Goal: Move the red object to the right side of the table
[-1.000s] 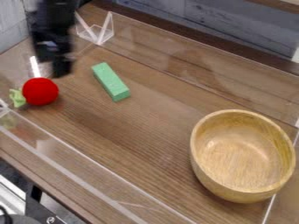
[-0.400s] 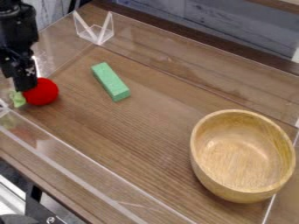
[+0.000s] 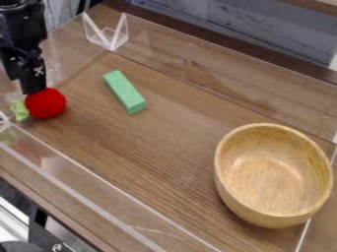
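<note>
The gripper needs to reach the red object and carry it across the table. It should grab the red object by its round body (image 3: 47,103), which leaves the green tuft free.
The red object (image 3: 46,103), a small round toy fruit with a green tuft on its left end, lies on the table (image 3: 158,148) near the left acrylic wall. My black gripper (image 3: 27,83) points straight down just behind and slightly left of it. The jaws stand open with nothing between them. The fingertips hang close above the fruit's back-left edge; I cannot tell whether they touch it.
A green rectangular block (image 3: 125,91) lies right of the fruit. A large wooden bowl (image 3: 273,174) sits at the right side. Low clear acrylic walls (image 3: 108,34) edge the tabletop, with one running along the front left.
The gripper has moved left across the view from beside the green block to just behind the red fruit. The fruit, block and bowl have not moved.
</note>
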`<action>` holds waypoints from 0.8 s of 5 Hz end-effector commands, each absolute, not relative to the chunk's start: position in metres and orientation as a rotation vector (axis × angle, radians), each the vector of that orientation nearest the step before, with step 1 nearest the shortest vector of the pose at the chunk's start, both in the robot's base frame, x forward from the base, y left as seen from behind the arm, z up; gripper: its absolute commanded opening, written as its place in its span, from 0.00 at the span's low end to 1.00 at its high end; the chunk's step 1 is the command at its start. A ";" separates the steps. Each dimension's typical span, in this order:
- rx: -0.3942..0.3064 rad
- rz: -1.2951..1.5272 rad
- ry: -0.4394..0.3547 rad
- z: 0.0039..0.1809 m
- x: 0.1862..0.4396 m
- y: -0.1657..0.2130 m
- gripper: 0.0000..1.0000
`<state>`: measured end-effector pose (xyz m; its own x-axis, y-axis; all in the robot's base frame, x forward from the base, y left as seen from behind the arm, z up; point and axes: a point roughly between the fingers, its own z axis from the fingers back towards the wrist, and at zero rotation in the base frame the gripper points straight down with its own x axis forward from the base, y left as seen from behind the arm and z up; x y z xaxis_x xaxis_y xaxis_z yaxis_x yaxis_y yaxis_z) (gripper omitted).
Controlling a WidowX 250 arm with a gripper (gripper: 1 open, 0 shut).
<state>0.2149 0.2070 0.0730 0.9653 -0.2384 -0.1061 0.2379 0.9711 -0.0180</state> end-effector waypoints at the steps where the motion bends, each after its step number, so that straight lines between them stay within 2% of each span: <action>1: 0.019 -0.213 0.080 0.081 0.229 0.213 1.00; 3: -0.003 -0.158 0.096 0.073 0.236 0.213 1.00; 4: -0.006 -0.209 0.104 0.063 0.231 0.212 1.00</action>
